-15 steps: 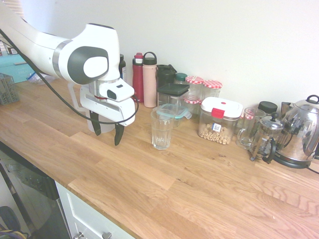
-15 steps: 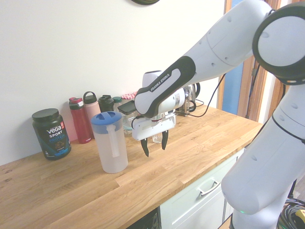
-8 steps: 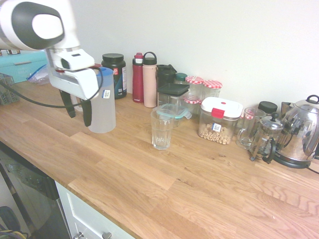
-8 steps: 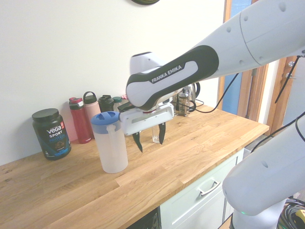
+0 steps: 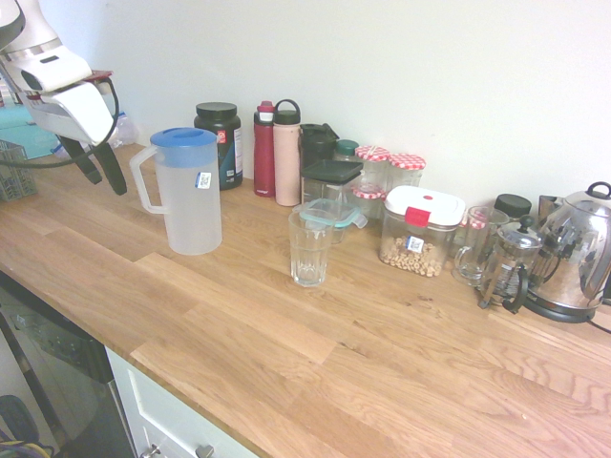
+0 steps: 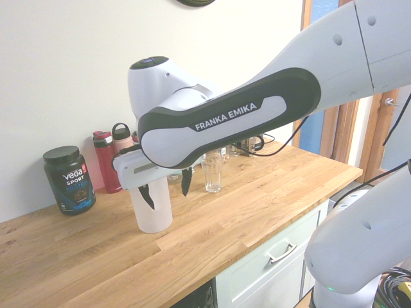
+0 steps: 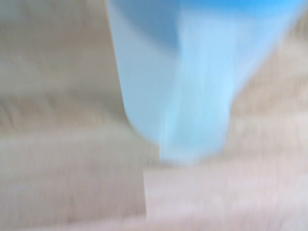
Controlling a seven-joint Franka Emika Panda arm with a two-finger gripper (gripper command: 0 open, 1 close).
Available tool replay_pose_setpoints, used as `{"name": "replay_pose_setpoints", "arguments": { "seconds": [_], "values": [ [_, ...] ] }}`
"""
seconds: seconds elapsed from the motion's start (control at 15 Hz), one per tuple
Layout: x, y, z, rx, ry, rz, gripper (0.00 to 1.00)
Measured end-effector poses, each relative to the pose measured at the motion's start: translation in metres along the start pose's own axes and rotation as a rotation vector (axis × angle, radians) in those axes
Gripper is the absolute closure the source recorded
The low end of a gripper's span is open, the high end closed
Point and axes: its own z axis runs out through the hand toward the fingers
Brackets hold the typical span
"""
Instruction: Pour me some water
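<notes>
The pitcher's broad round body is too wide for the open fingers, so the gripper next needs to grab the pitcher by its narrow upright handle (image 7: pixel 199 96).
A translucent water pitcher (image 5: pixel 188 196) with a blue lid stands upright on the wooden counter, its handle facing left in the first exterior view. An empty clear glass (image 5: pixel 310 247) stands to its right, apart from it. My gripper (image 5: pixel 107 181) hangs open and empty to the left of the pitcher's handle, not touching it. In the second exterior view the gripper (image 6: pixel 166 192) is in front of the pitcher (image 6: pixel 155 217), hiding its upper part, and the glass (image 6: pixel 212 172) stands behind. The wrist view shows the pitcher (image 7: pixel 178 82) close and blurred.
Along the wall stand a black protein tub (image 5: pixel 219 135), a red bottle (image 5: pixel 264 150), a pink bottle (image 5: pixel 286 155), several jars and containers, a French press (image 5: pixel 509 268) and a kettle (image 5: pixel 576 256). A grey basket (image 5: pixel 13 170) sits far left. The counter's front edge (image 5: pixel 143 367) is near.
The gripper has swung, still open, from beside the glass across the pitcher's front to its handle side. Pitcher and glass have stayed put.
</notes>
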Motion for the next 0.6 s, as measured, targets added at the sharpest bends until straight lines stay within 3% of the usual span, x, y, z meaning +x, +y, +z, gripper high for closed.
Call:
{"name": "replay_pose_setpoints", "arguments": {
  "seconds": [0.4, 0.47, 0.6],
  "values": [
    [0.020, -0.030, 0.035, 0.083, 0.086, 0.019, 0.00],
    [0.019, -0.033, 0.042, 0.086, 0.087, 0.025, 1.00],
    [0.019, -0.038, 0.046, 0.108, 0.098, 0.046, 1.00]
  ]
}}
